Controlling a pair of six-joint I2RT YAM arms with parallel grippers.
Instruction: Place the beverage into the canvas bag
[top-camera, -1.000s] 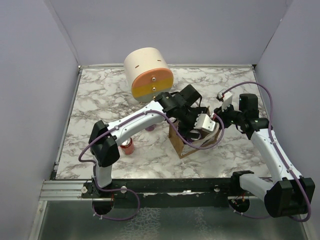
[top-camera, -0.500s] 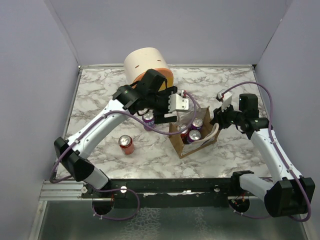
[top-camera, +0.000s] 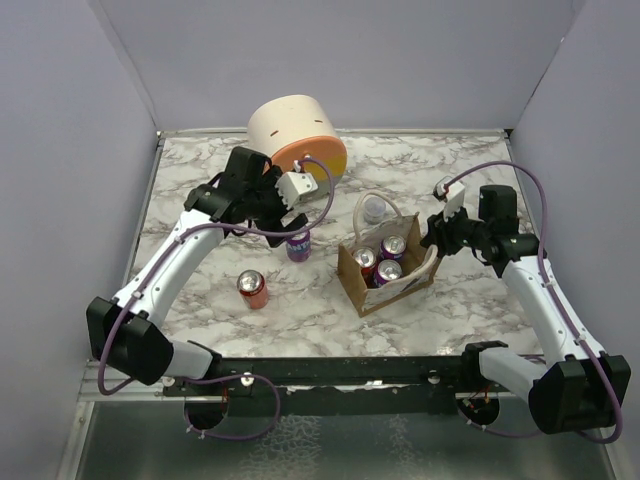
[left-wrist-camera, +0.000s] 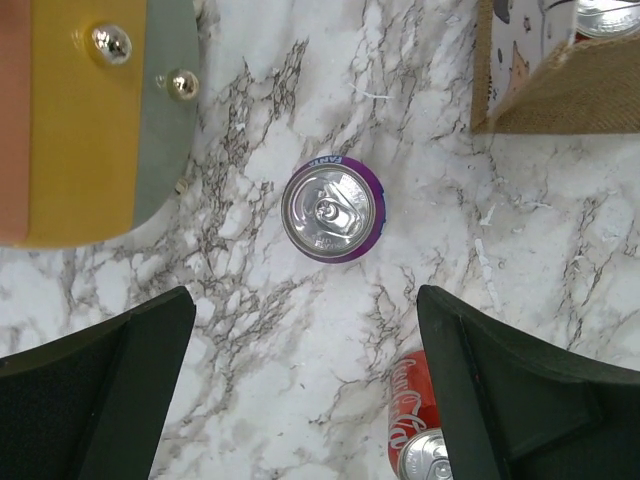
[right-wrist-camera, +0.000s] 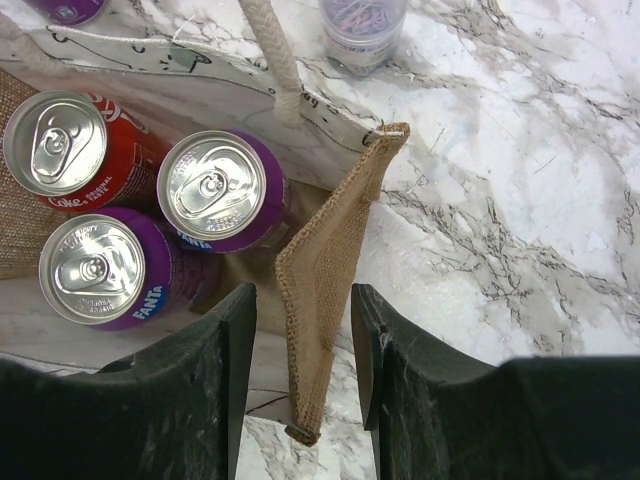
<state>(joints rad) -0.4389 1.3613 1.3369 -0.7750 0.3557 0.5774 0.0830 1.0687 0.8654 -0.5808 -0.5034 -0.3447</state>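
The purple Fanta can needs its base free to settle in the bag (top-camera: 372, 292), so my left gripper will grab the can by its round side near the can's rim (top-camera: 298, 246).
The canvas bag (top-camera: 372, 292) stands right of centre, its mouth open, with a red can (right-wrist-camera: 60, 150) and two purple cans (right-wrist-camera: 215, 190) upright inside. A purple Fanta can (top-camera: 298, 245) stands left of the bag, and a red Coke can (top-camera: 252, 289) stands nearer the front. My left gripper (top-camera: 296, 189) is open and empty, high above the purple can (left-wrist-camera: 328, 212). My right gripper (top-camera: 432, 236) straddles the bag's right wall (right-wrist-camera: 325, 250), jaws apart with small gaps to the cloth.
A big cream cylinder (top-camera: 293, 140) with an orange-yellow face stands at the back, just behind my left gripper. A small clear jar (top-camera: 373, 208) stands behind the bag, inside a rope handle loop. Walls enclose the marble table (top-camera: 200, 200).
My left arm has lifted out from over the bag and swung left and back, open and empty, over the purple can. My right arm and the bag have stayed put.
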